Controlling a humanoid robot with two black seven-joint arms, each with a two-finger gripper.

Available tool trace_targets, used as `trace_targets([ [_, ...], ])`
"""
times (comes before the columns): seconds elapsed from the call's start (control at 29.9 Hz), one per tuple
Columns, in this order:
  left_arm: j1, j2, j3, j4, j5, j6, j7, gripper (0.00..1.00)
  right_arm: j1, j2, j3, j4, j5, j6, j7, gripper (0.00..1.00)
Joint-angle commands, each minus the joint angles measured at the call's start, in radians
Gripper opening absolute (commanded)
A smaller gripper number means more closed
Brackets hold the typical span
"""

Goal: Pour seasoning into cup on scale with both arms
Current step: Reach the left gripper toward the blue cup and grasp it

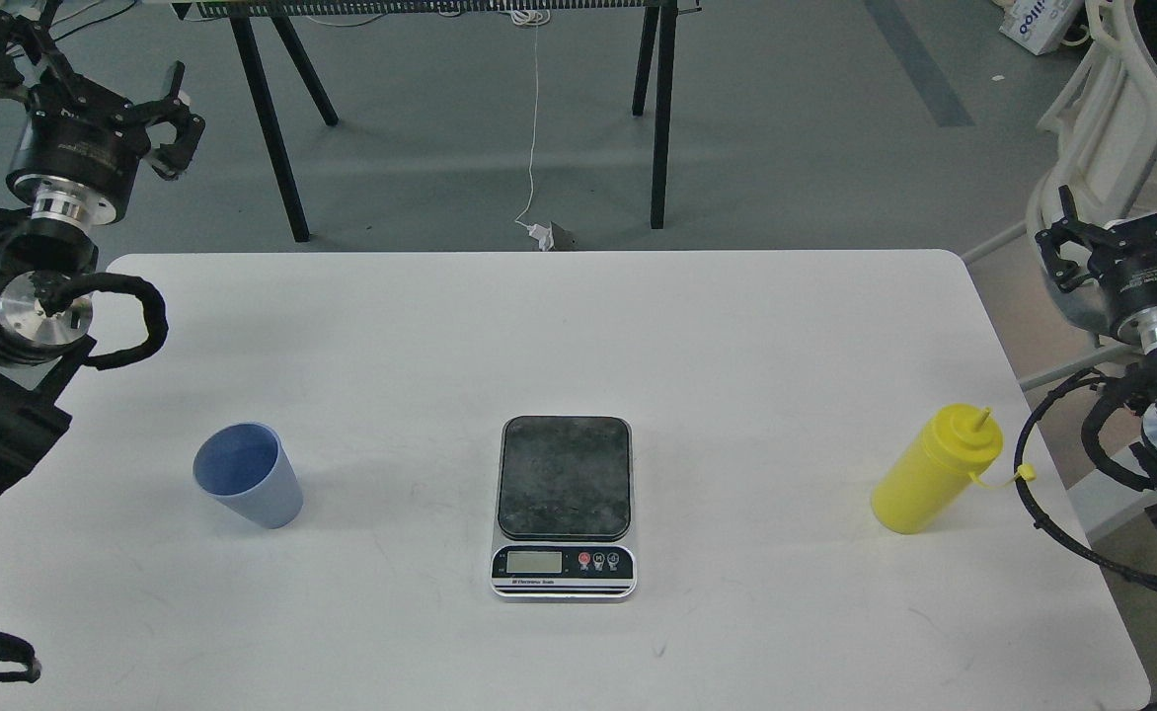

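Note:
My right gripper reaches the bottle and grabs its body [920, 482] next, leaving the yellow bottle's spout [984, 419] free to pour seasoning into the cup.
The light-blue cup [248, 476] stands upright on the white table [638, 326], left of the scale [564, 504]. The scale's dark platform is bare. The yellow seasoning bottle [937, 470] stands upright near the table's right edge, with its small tethered cap hanging off to the right. My left gripper [95, 84] hovers open beyond the table's far left corner, well above and behind the cup, holding nothing. My right gripper [1131, 207] is open off the table's right edge, behind and above the bottle, also holding nothing.
Black trestle legs [277, 128] stand on the grey floor beyond the table's far edge, and a white cable [535, 118] hangs between them. A white chair [1102, 128] sits behind my right arm. Black cable loops from both arms hang over the table's side edges.

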Motion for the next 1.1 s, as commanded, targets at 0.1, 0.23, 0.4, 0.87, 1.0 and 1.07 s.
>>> trace_targets([
  [0.1,0.006,0.005,0.005,-0.004,0.002,-0.025,0.010,1.00,-0.001,0.018,0.003,0.015,0.001,0.000,0.003,1.00],
  [0.23,0.026,0.038,-0.001,-0.062,-0.003,-0.019,0.003,1.00,-0.018,0.006,0.012,0.094,0.001,0.000,0.003,1.00],
  [0.4,0.084,0.161,0.054,-0.232,0.023,-0.034,0.028,1.00,-0.074,-0.039,0.017,0.151,0.001,0.000,0.004,1.00],
  [0.87,0.170,0.512,0.100,-0.526,0.995,0.009,-0.016,0.93,-0.183,-0.066,0.054,0.170,0.003,0.000,0.012,1.00],
  [1.0,0.187,0.546,0.135,-0.539,1.274,0.052,-0.021,0.86,-0.196,-0.066,0.061,0.167,0.003,0.000,0.012,1.00],
  [1.07,0.188,0.545,0.175,-0.539,1.460,0.117,-0.021,0.84,-0.197,-0.066,0.066,0.165,0.003,0.000,0.012,1.00],
])
